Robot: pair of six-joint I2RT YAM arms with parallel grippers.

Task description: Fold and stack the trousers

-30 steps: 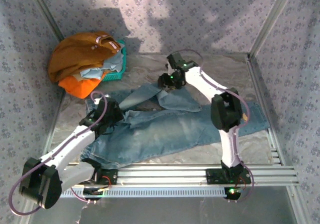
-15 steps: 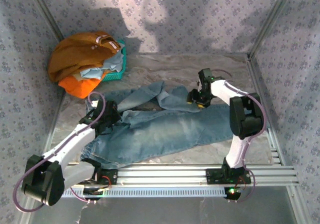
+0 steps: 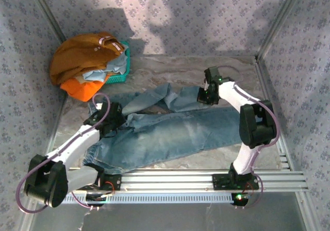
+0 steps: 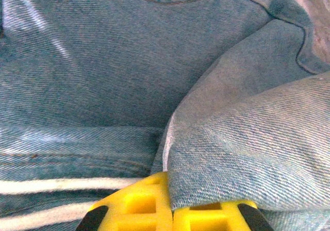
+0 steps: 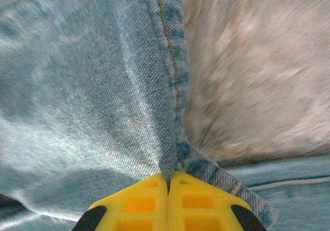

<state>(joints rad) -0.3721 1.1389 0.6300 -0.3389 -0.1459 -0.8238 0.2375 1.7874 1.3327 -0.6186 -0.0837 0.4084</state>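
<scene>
I will keep holding the pulled-up leg with my left gripper, because it is bent and would stay bunched near the crotch if I opened now. I should move the gripper about 3 cm outward and about 1 cm up first, then let go.
The faded blue trousers (image 3: 170,135) lie spread across the table, waist at the left. One leg runs flat to the right. The other leg is pulled up behind it toward my right gripper (image 3: 204,96), which is shut on its hem. In the right wrist view the yellow fingers (image 5: 139,202) pinch the seamed hem edge (image 5: 172,76) between them. My left gripper (image 3: 112,118) sits at the trousers' left part near the crotch. There the left wrist view has the yellow fingers (image 4: 139,208) closed on a fold of denim (image 4: 242,153).
A mustard-brown garment (image 3: 80,55) is heaped over a teal basket (image 3: 121,76) at the back left, with orange cloth (image 3: 85,90) under it. Bare marbled table (image 3: 154,68) lies behind the trousers. Metal rails (image 3: 180,179) run along the near edge; patterned walls close in the sides.
My right gripper has moved from the back middle out to the right and shut on the leg hem. The left gripper has barely moved.
</scene>
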